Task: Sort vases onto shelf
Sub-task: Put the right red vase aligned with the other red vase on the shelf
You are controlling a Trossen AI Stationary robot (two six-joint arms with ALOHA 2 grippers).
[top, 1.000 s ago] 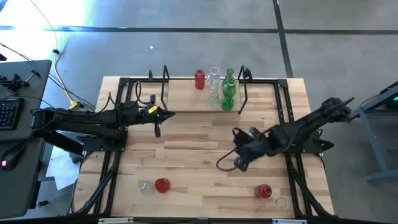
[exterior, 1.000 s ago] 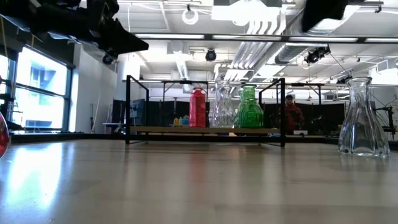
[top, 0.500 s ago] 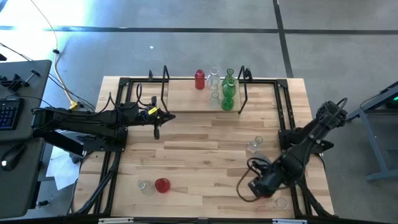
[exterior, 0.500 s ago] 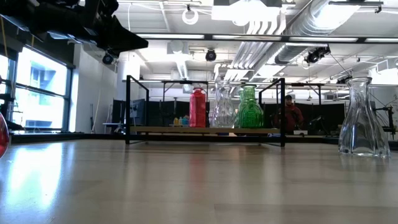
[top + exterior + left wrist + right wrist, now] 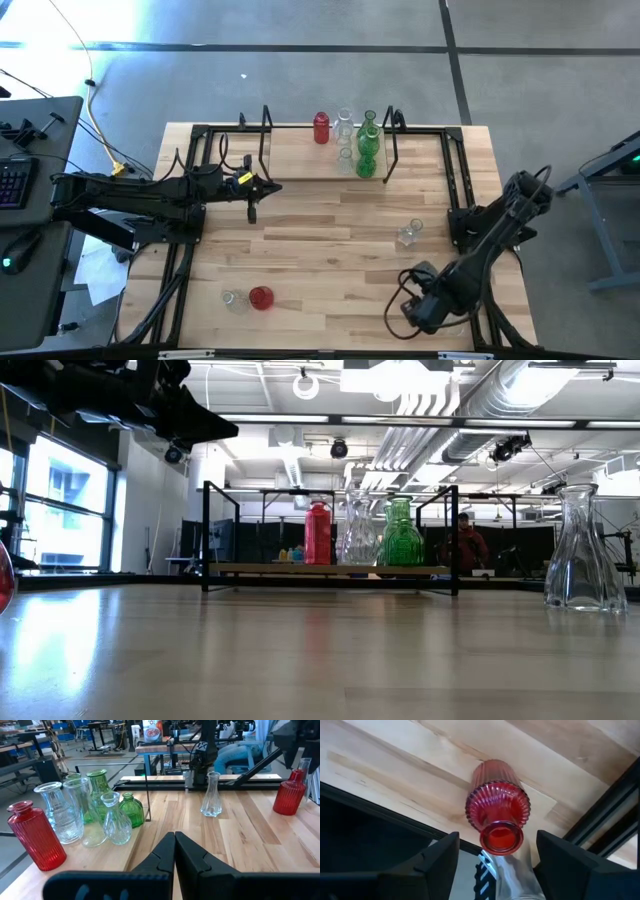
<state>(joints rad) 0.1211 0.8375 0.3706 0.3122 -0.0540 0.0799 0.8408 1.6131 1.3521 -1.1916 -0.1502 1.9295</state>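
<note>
The red vase should go onto the shelf with the others, so I will grab it by its neck (image 5: 500,822) next with my right gripper.
The shelf (image 5: 325,160) stands at the table's far edge and carries red (image 5: 321,127), clear (image 5: 345,124) and green (image 5: 368,140) vases, also seen as a cluster (image 5: 95,810) in the left wrist view. My right gripper (image 5: 422,308) hangs open at the near right corner, pointing down, one finger on each side of an upright red ribbed vase (image 5: 497,812) without touching it. A clear vase (image 5: 516,875) stands right beside that one. My left gripper (image 5: 252,207) waits shut over the table's left half, in front of the shelf.
One clear vase (image 5: 408,233) stands alone on the table's right half, also seen in the low view (image 5: 585,550). A clear vase (image 5: 233,298) and a red vase (image 5: 261,297) stand near the front left. Black frame rails (image 5: 462,200) run along both table sides.
My right gripper has swung from the table's middle toward the near right corner, sinking a little and tipping from a slant to point down over the red vase. The lone clear vase that its arm covered now shows, standing on the right half.
</note>
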